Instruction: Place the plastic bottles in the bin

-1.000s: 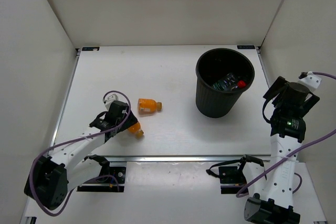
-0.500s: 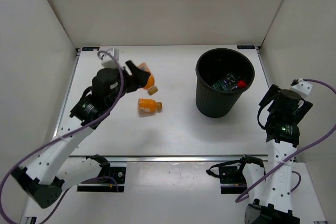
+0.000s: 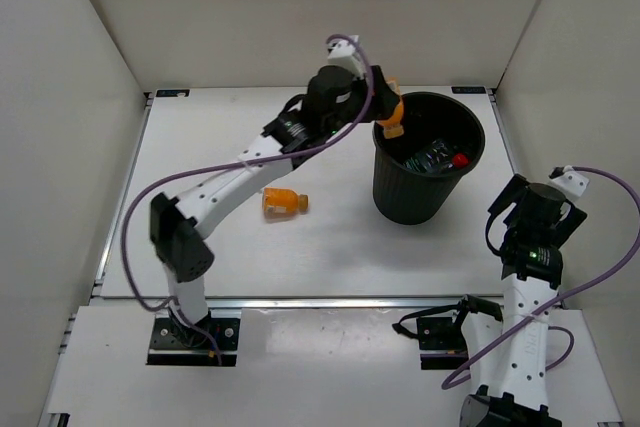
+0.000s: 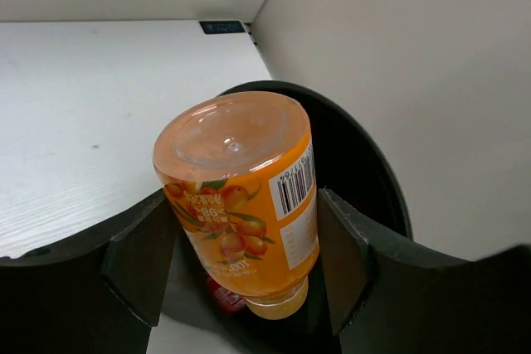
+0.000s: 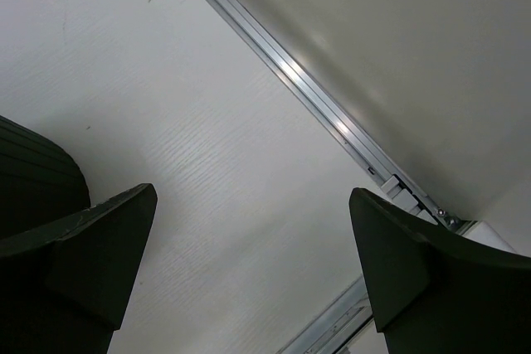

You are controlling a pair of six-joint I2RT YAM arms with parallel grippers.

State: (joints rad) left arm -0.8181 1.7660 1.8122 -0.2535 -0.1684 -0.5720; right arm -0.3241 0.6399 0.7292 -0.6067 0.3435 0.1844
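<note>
My left gripper should bring the orange bottle toward the middle of the bin's opening before it lets go. The bottle is hanging over the bin's rim, so it could catch on the rim if I opened now.
My left gripper point(image 3: 385, 107) is shut on a short orange-filled bottle point(image 3: 389, 111) and holds it cap down over the left rim of the black bin point(image 3: 400, 197). The left wrist view shows that bottle point(image 4: 241, 205) squeezed between both fingers, with the bin's dark opening point(image 4: 365, 172) beneath it. Inside the bin lies a clear bottle with a red cap point(image 3: 438, 158). A second orange bottle point(image 3: 282, 202) lies on its side on the table, left of the bin. My right gripper point(image 5: 249, 263) is open over bare table, right of the bin.
White walls enclose the table on three sides. A metal rail point(image 3: 340, 301) runs along the near edge. In the right wrist view, a rail point(image 5: 332, 113) crosses the table's edge, and the bin's ribbed side point(image 5: 33, 172) shows at the left.
My left arm has lifted the orange bottle off the table at the left and swung it right and back, up over the bin's rim. The right arm has drawn back slightly.
</note>
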